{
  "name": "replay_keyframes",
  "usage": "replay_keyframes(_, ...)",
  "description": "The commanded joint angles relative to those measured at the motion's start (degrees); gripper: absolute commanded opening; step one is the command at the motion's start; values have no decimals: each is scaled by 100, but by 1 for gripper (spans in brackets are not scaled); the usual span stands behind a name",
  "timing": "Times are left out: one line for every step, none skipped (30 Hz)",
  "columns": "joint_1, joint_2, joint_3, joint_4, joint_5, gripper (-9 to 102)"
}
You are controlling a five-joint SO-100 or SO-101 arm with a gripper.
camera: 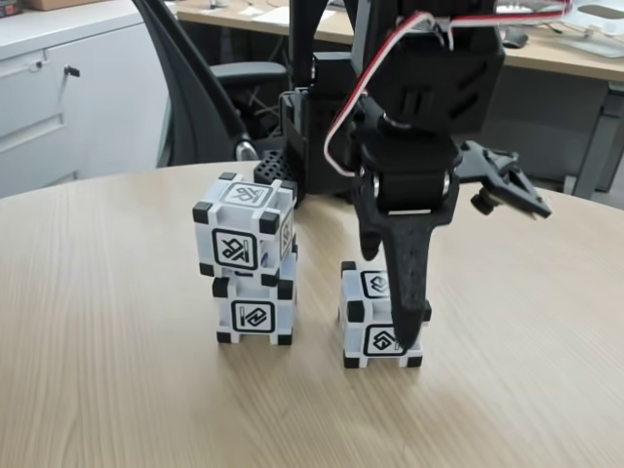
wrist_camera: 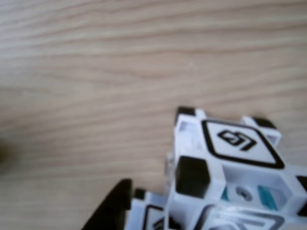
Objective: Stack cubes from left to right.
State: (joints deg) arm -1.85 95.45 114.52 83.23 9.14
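The gripper should next grab the third cube by its printed side [camera: 378, 340] to make the stack of two cubes taller.
Two white cubes with black corners form a stack left of centre in the fixed view, the upper cube [camera: 246, 226] resting slightly turned on the lower cube [camera: 254, 310]. A third cube [camera: 369, 314] sits alone on the table to their right. My gripper [camera: 476, 278] hangs over this single cube and is open. Its long black finger [camera: 405, 283] points down across the cube's front face, and the other jaw is behind this finger. The wrist view shows a cube [wrist_camera: 235, 143] at the lower right, a black fingertip [wrist_camera: 112, 208] and part of another cube [wrist_camera: 153, 215] at the bottom edge.
The round wooden table [camera: 117, 370] has bare room in front and on both sides of the cubes. The arm's black base [camera: 302, 146] stands behind the stack. Beyond the table are an office chair [camera: 195, 88], cabinets and a desk.
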Motion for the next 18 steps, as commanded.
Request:
replay_keyframes(53, -114, -246, -62, 70, 43)
replay_keyframes(53, -202, -246, -62, 88, 43)
replay_keyframes(53, -281, -255, -62, 105, 43)
replay_keyframes(53, -360, -255, -62, 123, 42)
replay_keyframes(53, -448, -255, -62, 132, 41)
replay_keyframes(53, -527, -255, -62, 149, 39)
replay_keyframes(53, -598, -255, -62, 158, 36)
replay_keyframes(53, -659, -255, -62, 167, 34)
replay_keyframes(53, -712, -255, -62, 202, 28)
replay_keyframes(53, -747, -255, -62, 229, 24)
replay_keyframes(62, -756, -255, -62, 264, 16)
replay_keyframes(62, -756, -255, -62, 299, 6)
replay_keyframes(62, -721, -255, -62, 343, 0)
replay_keyframes(62, -686, -255, -62, 378, 0)
replay_keyframes(62, -677, -255, -62, 396, 0)
replay_keyframes(62, -677, -255, -62, 404, 0)
replay_keyframes(62, -668, -255, -62, 413, 0)
replay_keyframes(62, -668, -255, -62, 413, 0)
